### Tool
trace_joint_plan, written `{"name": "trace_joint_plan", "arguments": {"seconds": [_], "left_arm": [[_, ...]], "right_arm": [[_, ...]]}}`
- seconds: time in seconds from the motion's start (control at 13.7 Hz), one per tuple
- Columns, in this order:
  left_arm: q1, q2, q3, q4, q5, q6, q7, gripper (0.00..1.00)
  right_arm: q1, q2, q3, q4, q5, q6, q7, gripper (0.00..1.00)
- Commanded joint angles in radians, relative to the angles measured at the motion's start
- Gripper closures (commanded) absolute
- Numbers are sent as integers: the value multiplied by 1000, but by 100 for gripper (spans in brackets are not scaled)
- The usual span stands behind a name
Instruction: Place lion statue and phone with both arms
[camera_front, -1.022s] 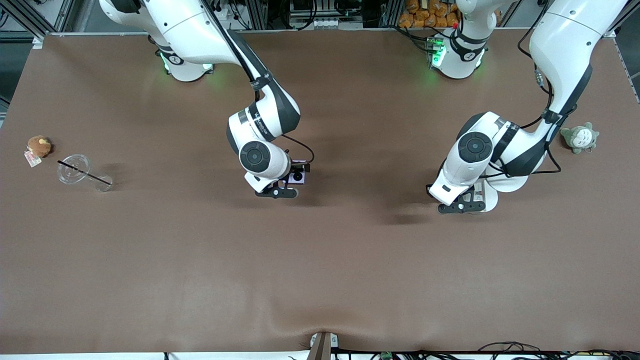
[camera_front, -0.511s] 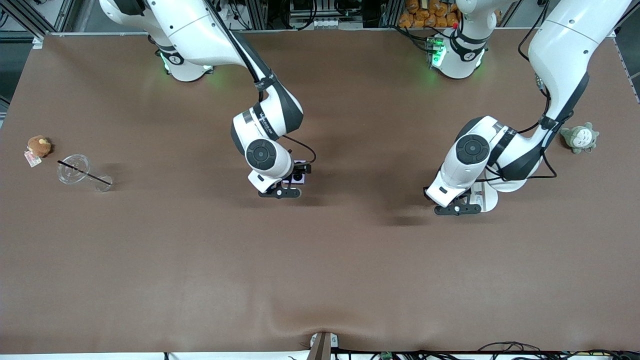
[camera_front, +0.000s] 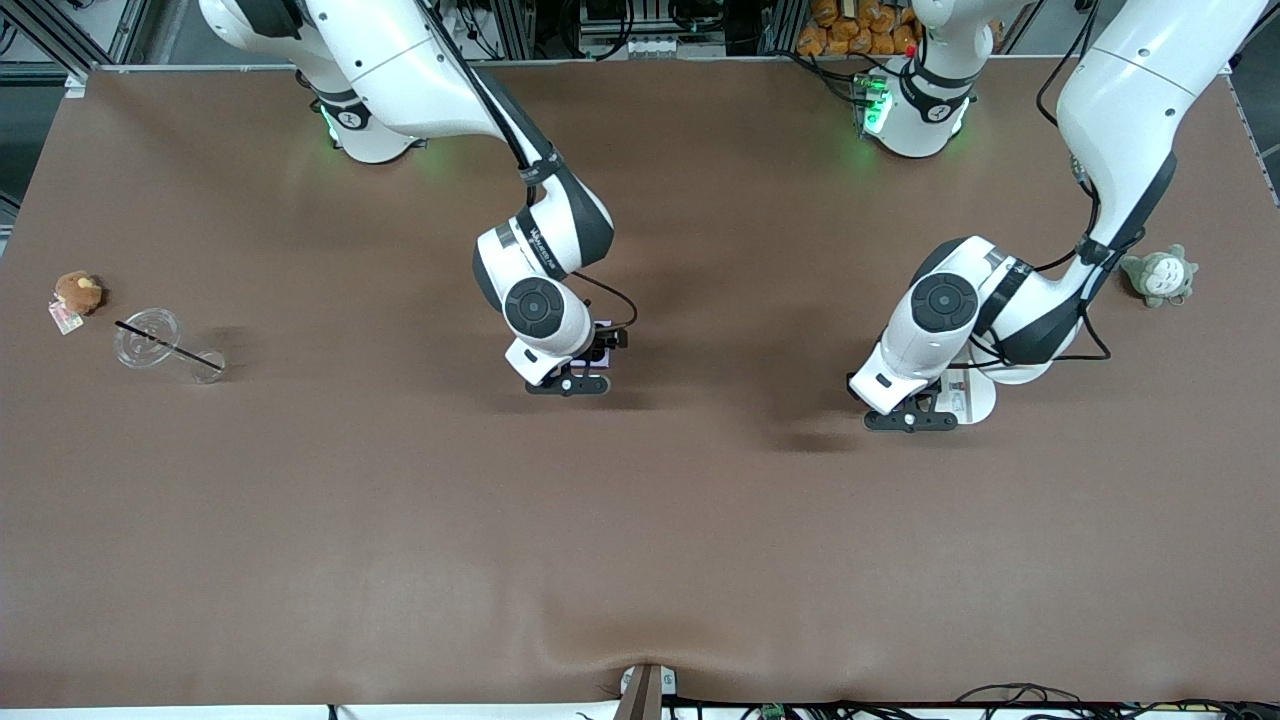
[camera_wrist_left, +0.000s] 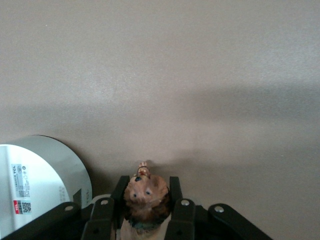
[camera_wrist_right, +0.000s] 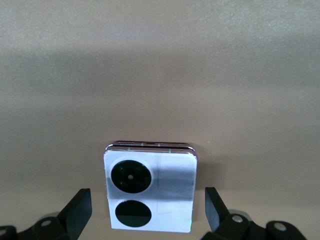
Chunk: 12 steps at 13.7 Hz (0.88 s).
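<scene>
The lion statue (camera_wrist_left: 146, 196) meets its close shadow on the tabletop and would stand there, so my left gripper should open now.
The phone (camera_wrist_right: 150, 192) is pale lilac with two black camera circles and lies flat on the brown table. In the right wrist view my right gripper (camera_wrist_right: 147, 206) is open, with one finger on each side of the phone and a gap at both. In the front view that gripper (camera_front: 567, 383) is low over mid-table and its hand hides most of the phone. My left gripper (camera_wrist_left: 147, 186) is shut on the lion statue (camera_wrist_left: 146, 196), a small reddish-brown figurine. In the front view it (camera_front: 912, 418) is over the table toward the left arm's end, and the lion is hidden there.
A white labelled disc (camera_front: 978, 400) lies beside the left gripper and also shows in the left wrist view (camera_wrist_left: 40, 185). A grey-green plush (camera_front: 1158, 275) sits at the left arm's end. A brown plush with a tag (camera_front: 77, 292) and a tipped clear cup (camera_front: 160, 343) lie at the right arm's end.
My right gripper has shifted slightly toward the left arm's end and now covers more of the phone. My left gripper with the lion has shifted slightly toward the right arm's end.
</scene>
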<state>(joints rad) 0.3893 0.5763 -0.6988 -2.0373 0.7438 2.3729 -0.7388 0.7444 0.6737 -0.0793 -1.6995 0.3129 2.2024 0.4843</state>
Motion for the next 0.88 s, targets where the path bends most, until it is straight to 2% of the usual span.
{"name": "trace_joint_plan", "arguments": {"seconds": [0.0,0.22,0.29,0.37,0.44,0.8], "left_arm": [[17,16,-8,8,23,9,18,100],[22,17,-8,6,22,9,18,100],[23,19,-8,8,22,9,18,93],[23,19,-8,8,23,9,18,42],[23,19,-8,8,22,9,-2,0],[23,-33,-11,11,19,-1,-1,0]], "right_arm": [[18,3,-11,-6,-14,16,23,0],[21,3,-11,-14,-20,20,23,0],[21,3,-11,-17,-24,29,23,0],[21,3,-11,-23,-26,43,22,0],[21,3,-11,-31,-26,57,22,0],[24,3,-13,-48,-58,62,23,0]]}}
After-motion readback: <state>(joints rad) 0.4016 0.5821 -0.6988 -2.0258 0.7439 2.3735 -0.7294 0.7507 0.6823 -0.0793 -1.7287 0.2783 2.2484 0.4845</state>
